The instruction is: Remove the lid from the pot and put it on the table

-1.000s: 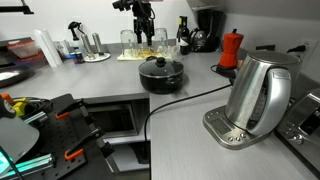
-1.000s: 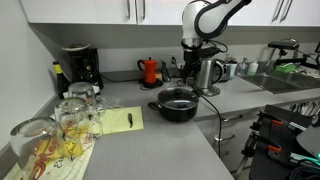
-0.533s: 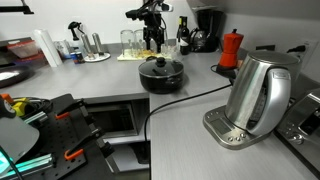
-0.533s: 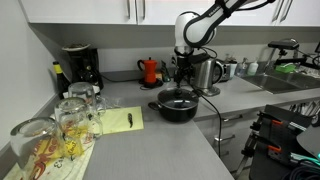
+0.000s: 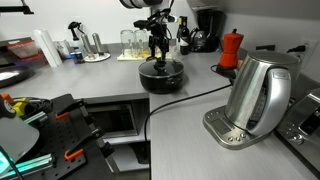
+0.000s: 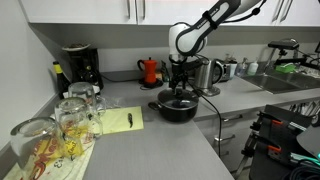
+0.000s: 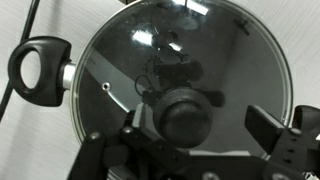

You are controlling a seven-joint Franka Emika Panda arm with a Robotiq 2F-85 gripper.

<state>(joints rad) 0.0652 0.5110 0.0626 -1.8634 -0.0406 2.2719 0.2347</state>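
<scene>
I will grab the lid by its black knob (image 7: 185, 115) next, with my gripper coming from straight above. The lid then lifts level off the pot and sets flat on the tabletop.
The black pot (image 5: 160, 82) stands on the light-grey table (image 5: 190, 125), also in the other exterior view (image 6: 178, 111). The glassy-grey lid (image 7: 180, 60) with its black knob (image 7: 185, 115) sits on it. My gripper (image 7: 205, 125) hangs straight above the lid, seen in both exterior views (image 5: 160, 55) (image 6: 179, 88). It is open. One fingertip (image 7: 140, 120) is next to the knob and another (image 7: 270, 130) stands well clear of it. A pot side handle (image 7: 38, 70) shows at the left.
A steel electric kettle (image 5: 258, 95) stands on its base, with a black cable (image 5: 195, 97) running past the pot. A red moka pot (image 5: 231, 48) and a tray with glasses (image 5: 140, 47) are behind. Glasses (image 6: 70, 115) and a yellow pad (image 6: 122, 120) lie nearby.
The arm has swung over the pot and come down, so the gripper now sits just above the lid's knob. The pot and lid have not moved.
</scene>
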